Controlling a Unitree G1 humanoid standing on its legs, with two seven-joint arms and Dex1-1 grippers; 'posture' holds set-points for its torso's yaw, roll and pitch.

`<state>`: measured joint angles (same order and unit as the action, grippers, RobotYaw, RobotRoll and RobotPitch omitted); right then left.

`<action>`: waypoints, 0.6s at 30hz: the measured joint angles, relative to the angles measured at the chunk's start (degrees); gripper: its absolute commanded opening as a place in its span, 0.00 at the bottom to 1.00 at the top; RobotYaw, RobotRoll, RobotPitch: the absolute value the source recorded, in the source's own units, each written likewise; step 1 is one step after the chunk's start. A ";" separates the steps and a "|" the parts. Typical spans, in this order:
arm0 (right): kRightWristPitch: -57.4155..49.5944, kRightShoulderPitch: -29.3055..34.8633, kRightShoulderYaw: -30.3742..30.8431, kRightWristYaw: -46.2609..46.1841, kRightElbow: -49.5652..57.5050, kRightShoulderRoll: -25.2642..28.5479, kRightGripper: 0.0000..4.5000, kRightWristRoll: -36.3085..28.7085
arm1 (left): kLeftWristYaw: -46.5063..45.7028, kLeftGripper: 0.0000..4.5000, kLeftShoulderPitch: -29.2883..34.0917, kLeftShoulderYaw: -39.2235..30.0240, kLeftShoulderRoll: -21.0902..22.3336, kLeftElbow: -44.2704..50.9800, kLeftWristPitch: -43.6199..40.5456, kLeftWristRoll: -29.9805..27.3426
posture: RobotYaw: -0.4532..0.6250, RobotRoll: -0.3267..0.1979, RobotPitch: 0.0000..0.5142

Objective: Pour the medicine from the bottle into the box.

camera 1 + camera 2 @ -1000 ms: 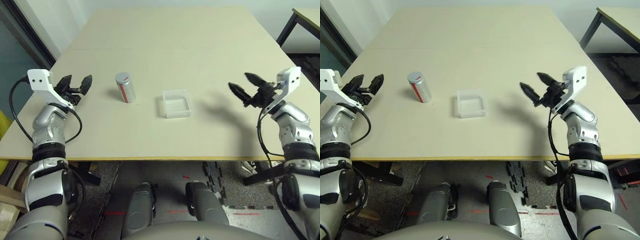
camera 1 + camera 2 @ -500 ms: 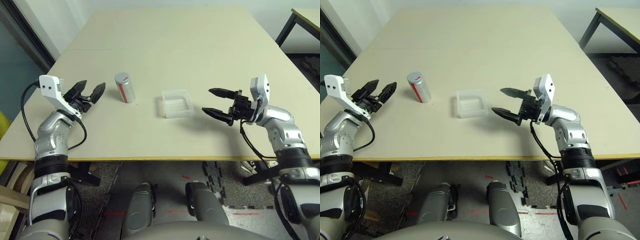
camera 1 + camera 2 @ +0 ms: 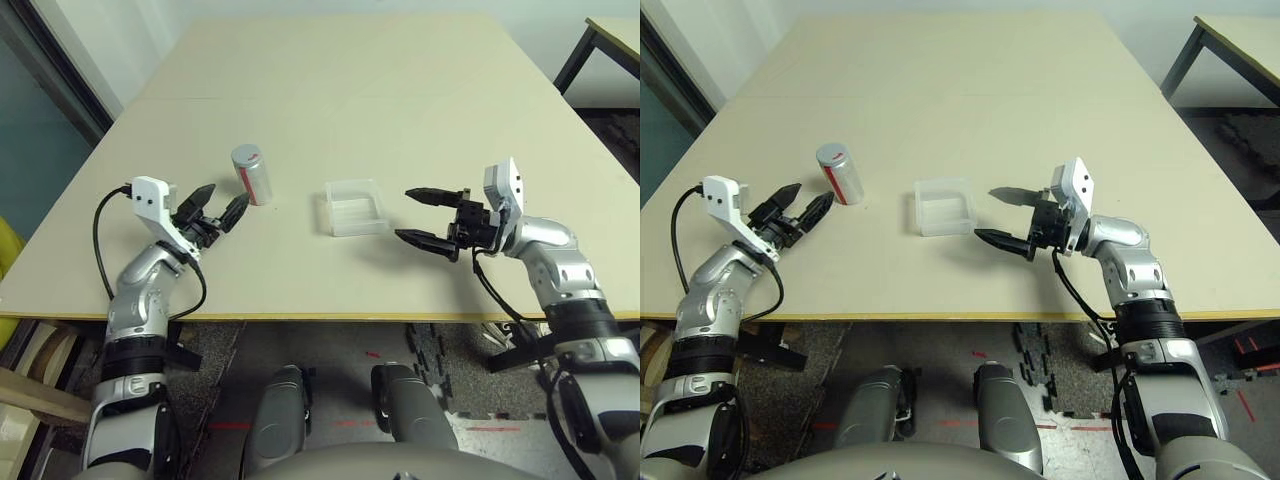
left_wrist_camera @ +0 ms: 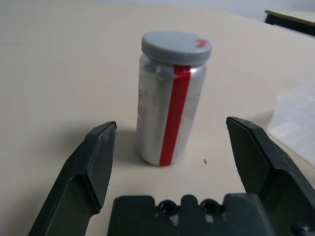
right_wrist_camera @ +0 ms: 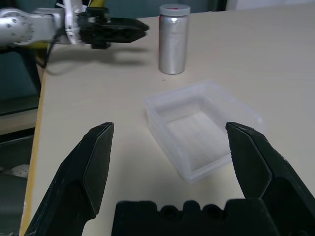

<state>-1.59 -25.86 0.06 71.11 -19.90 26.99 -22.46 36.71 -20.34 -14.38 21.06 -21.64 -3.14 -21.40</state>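
Note:
My left gripper should next pick up the bottle by its red-striped body (image 3: 256,184), so that the bottle's grey cap (image 3: 246,154) stays free to come off for pouring.
The silver-grey bottle (image 3: 251,174) with a red stripe and grey cap stands upright on the table, left of centre; the left wrist view has it (image 4: 172,100) straight ahead. My left gripper (image 3: 215,207) is open, a short way to the bottle's near left, fingers aimed at it without touching. The clear plastic box (image 3: 355,207) lies right of the bottle and looks empty (image 5: 203,127). My right gripper (image 3: 428,215) is open just right of the box, fingers pointing toward it. The medicine is hidden from view.
The beige table (image 3: 340,90) stretches far behind both objects. Its front edge (image 3: 300,317) runs just below my forearms. A second table's corner (image 3: 610,35) stands at the far right, with dark floor beneath.
Both arms came inward over the table: the left gripper closed in on the bottle from the left, the right gripper swung in and turned toward the box. Bottle and box stayed put.

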 measured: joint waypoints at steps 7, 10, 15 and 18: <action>-0.12 0.02 0.02 -0.02 0.35 0.12 1.00 0.00 | -3.80 1.00 -3.87 1.58 -2.35 -6.42 5.78 3.68 | 0.24 0.62 0.20; -0.12 0.12 0.01 -0.03 0.35 0.29 1.00 0.01 | -4.71 1.00 -5.18 1.95 -2.81 -8.70 7.44 4.55 | 0.24 0.62 0.20; -0.12 0.37 -0.02 -0.19 0.41 0.38 1.00 0.00 | -5.70 1.00 -7.21 2.35 -3.70 -12.38 9.77 5.95 | 0.23 0.62 0.20; -0.11 0.39 -0.02 -0.29 0.48 0.38 1.00 0.01 | -6.00 1.00 -9.04 2.62 -4.11 -15.27 11.07 6.52 | 0.23 0.62 0.20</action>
<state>-1.70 -25.46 0.05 70.81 -19.42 27.37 -22.45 30.72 -29.38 -11.76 16.95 -36.90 7.93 -14.88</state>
